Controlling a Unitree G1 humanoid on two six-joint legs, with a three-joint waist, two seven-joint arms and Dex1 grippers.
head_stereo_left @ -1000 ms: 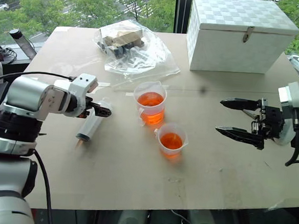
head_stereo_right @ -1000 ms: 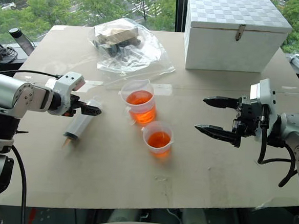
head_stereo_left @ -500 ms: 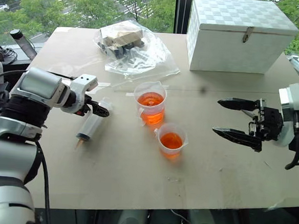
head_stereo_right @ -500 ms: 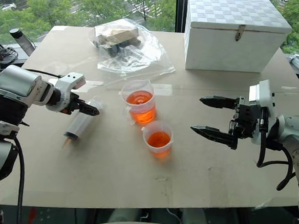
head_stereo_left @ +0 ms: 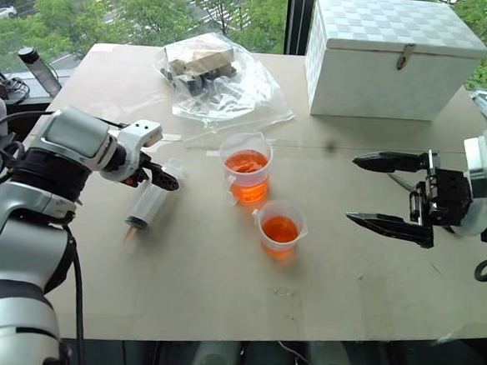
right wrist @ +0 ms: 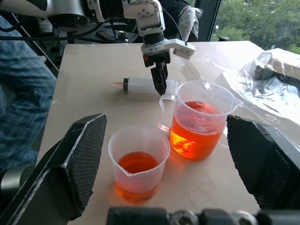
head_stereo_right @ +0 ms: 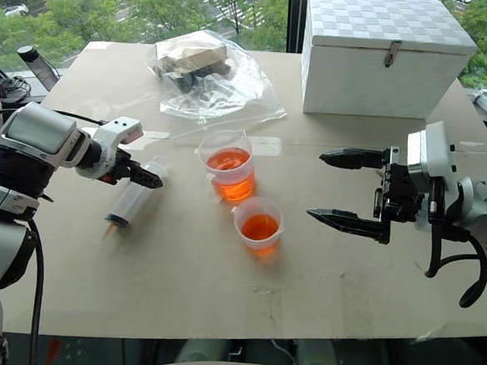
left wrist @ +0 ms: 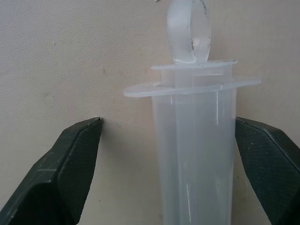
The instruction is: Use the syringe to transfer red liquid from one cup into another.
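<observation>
My fingers are down beside the syringe's body below its rim, so they would hold the syringe now. My left gripper needs to close.
The syringe lies flat on the table, nozzle toward the front edge and plunger ring toward the back. My left gripper hangs over its plunger end, open. In the left wrist view its fingers stand on either side of the syringe barrel, with a gap on the one side and the other fingertip close to the barrel. The taller cup and the smaller cup stand mid-table, each holding red liquid. My right gripper hovers open to the right of both cups, clear of them.
A white box with a latch stands at the back right. A clear plastic bag of small items lies at the back, behind the cups. A dark bottle stands off the left edge. A person in jeans is beyond the table's front edge.
My left arm has swung and its gripper tilted more steeply, staying over the syringe's plunger end. My right gripper has risen slightly and rolled a little. Both stay open.
</observation>
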